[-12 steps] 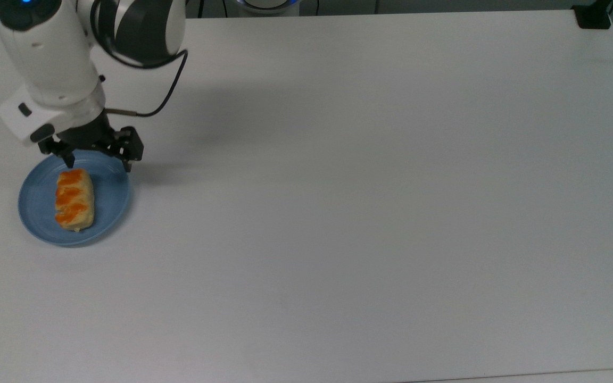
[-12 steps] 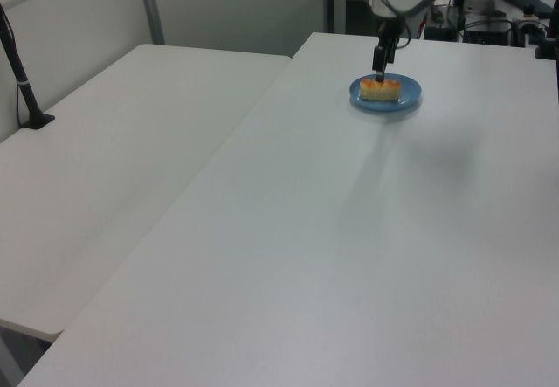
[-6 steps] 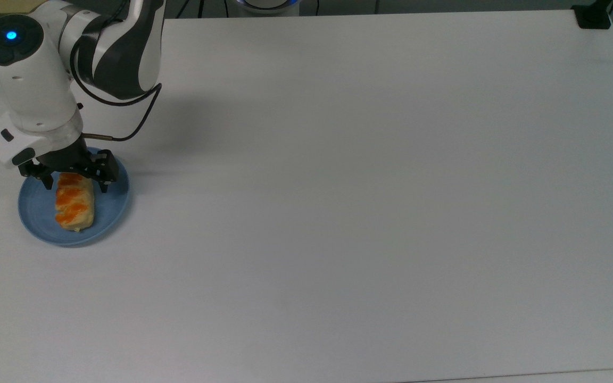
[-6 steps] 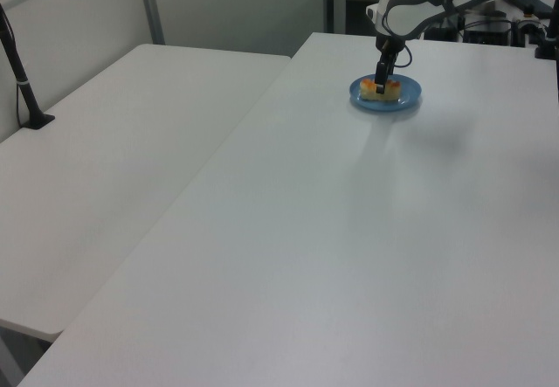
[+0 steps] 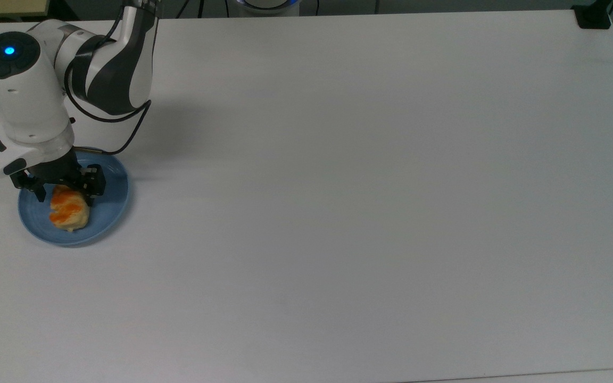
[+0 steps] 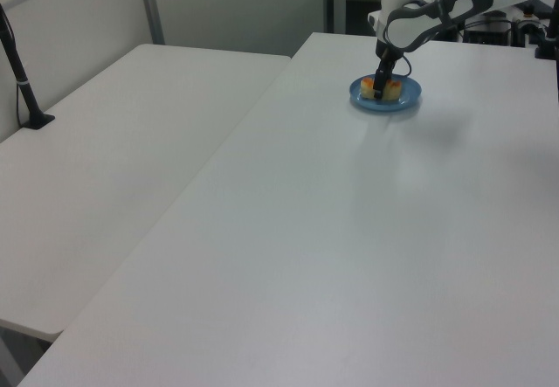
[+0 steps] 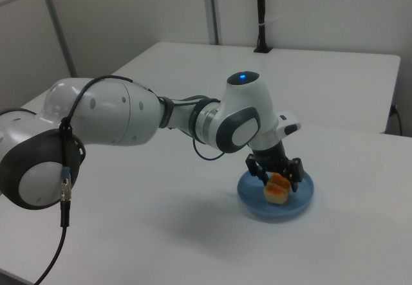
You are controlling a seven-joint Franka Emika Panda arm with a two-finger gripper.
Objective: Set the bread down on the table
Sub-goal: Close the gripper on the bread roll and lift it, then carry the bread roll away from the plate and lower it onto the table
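Observation:
I should grab the bread [image 5: 69,213] next with my gripper by its middle, between the orange patches, to put it on the tabletop.
The bread [image 5: 69,213], a pale-tan roll with orange glazed patches, lies on a round blue plate [image 5: 110,211] at the top view's left edge of the white table [image 5: 338,213]. My gripper [image 5: 65,197] is low over the roll's far end and open, with one black finger on each side of it. The right view shows the bread [image 7: 278,192] between the two fingers of the gripper [image 7: 278,177], inside the plate [image 7: 304,200]. In the left view the gripper [image 6: 381,95] stands on the plate [image 6: 410,100] over the bread [image 6: 394,92].
The white arm [image 5: 99,69] reaches down from the back of the table in the top view's left. A black clamp base [image 5: 593,18] sits at the top view's far right corner. In the left view a second white table [image 6: 113,142] carries a black pole [image 6: 22,81].
The gripper has moved toward the front of the top view and dropped lower, from behind the plate to straddling the roll's far end. The bread has shifted slightly to the left, and the plate has stayed in place.

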